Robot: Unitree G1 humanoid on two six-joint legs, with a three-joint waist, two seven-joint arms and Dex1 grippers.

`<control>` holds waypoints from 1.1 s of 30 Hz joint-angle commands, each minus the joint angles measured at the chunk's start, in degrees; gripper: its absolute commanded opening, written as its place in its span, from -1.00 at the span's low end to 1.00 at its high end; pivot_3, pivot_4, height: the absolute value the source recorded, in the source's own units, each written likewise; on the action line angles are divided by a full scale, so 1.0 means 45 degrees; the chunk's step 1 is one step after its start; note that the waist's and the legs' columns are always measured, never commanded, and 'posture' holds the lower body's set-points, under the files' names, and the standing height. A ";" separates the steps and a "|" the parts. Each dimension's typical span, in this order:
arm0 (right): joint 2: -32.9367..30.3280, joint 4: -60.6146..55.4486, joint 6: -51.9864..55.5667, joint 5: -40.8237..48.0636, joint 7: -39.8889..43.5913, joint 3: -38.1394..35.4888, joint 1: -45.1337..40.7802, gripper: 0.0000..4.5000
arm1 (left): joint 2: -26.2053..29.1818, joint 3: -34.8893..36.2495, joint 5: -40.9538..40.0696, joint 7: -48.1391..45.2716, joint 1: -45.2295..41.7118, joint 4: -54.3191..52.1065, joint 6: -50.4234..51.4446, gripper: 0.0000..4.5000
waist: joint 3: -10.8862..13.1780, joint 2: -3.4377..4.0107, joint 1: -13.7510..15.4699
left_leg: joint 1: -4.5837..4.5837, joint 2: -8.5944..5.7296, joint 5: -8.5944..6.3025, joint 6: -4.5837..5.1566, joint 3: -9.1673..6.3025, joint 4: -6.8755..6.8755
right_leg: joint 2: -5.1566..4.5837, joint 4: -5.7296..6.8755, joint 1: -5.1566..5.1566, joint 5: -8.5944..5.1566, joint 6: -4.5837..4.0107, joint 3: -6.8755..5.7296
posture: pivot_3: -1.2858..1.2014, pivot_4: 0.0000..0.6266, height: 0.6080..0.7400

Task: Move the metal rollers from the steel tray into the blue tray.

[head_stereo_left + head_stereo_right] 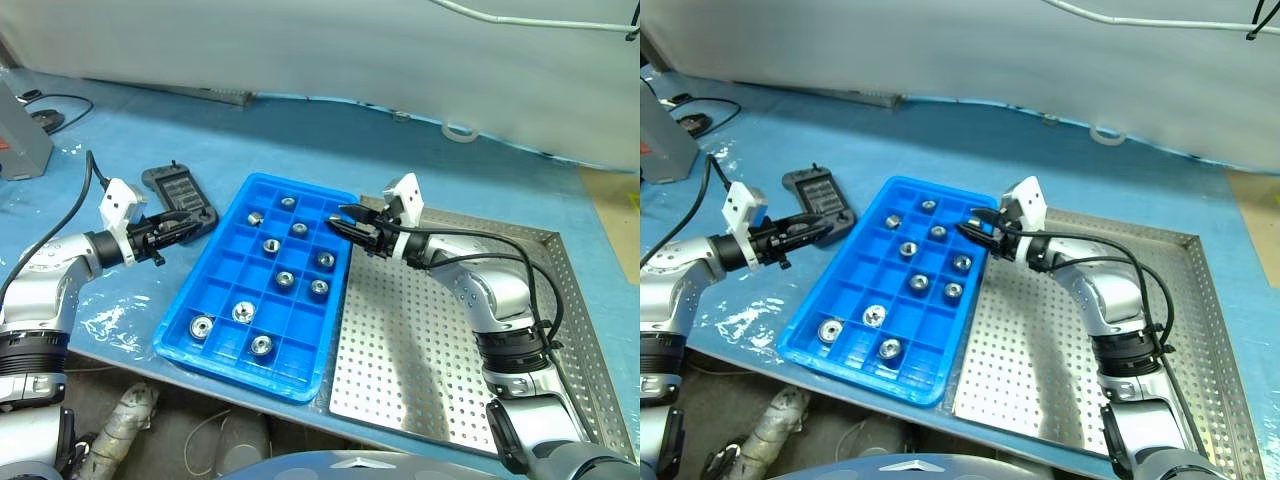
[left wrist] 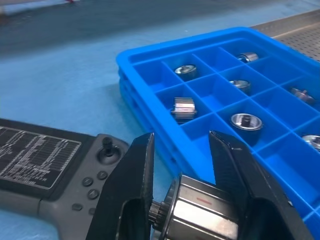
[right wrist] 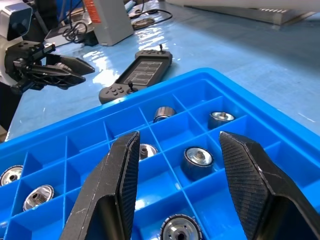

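Note:
The roller [image 2: 200,210] is hanging outside the blue tray's rim [image 2: 142,100], beside the controller, and would miss if I opened now, so my left gripper should keep holding it and first move about 5 cm across, over the blue tray, and about 4 cm down, then let go.
The blue tray [image 1: 232,374] lies on the blue table cover, its compartments holding several metal rollers [image 1: 285,279], one to a cell. Touching its right side is the steel tray [image 1: 420,340] with its perforated floor. My right gripper [image 1: 345,222] hovers over the blue tray's far right corner. It points left and is open, and in the right wrist view its fingertips [image 3: 177,137] have nothing between them. My left gripper [image 1: 200,222] is closed on a metal roller. It sits just left of the blue tray's far end, above the black controller, pointing at the tray.
A black handheld controller [image 1: 178,192] lies left of the blue tray's far corner. At the far left stands a grey box [image 1: 20,140] with cables. White sheeting runs along the back, with a tape ring [image 1: 460,131] in front of it. The table's front edge is close below both trays.

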 commanded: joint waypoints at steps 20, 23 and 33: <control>-0.0092 -0.0422 -0.0420 -0.0085 -0.0208 -0.0162 0.0416 0.17 | -0.1212 -0.1735 0.0946 0.0265 0.0935 -0.1175 0.0259 -0.39 | 0.0002 -0.0001 -0.0136 | 0.0043 0.0010 0.0007 -0.0012 0.0011 -0.0021 | 0.0005 -0.0002 0.0013 0.0001 0.0003 0.0008 | 0.00 -0.52 1.00; -0.0091 -0.0389 -0.0474 -0.0130 -0.0199 -0.0143 0.0453 0.17 | -0.1408 -0.1867 0.1047 0.0301 0.0863 -0.1097 0.0209 -0.39 | -0.0001 0.0003 -0.0124 | 0.0050 0.0010 0.0012 -0.0020 0.0012 -0.0035 | 0.0005 -0.0001 0.0014 0.0001 0.0003 0.0008 | 0.00 -0.52 1.00; -0.0055 -0.0270 -0.0530 -0.0124 -0.0067 -0.0139 0.0411 0.19 | -0.1349 -0.1605 0.0224 -0.0169 0.0327 -0.1700 0.1265 0.45 | 0.0005 0.0017 -0.0121 | 0.0120 0.0010 0.0026 -0.0044 0.0018 -0.0082 | 0.0006 -0.0004 0.0062 0.0000 0.0004 0.0016 | 0.00 -0.52 1.00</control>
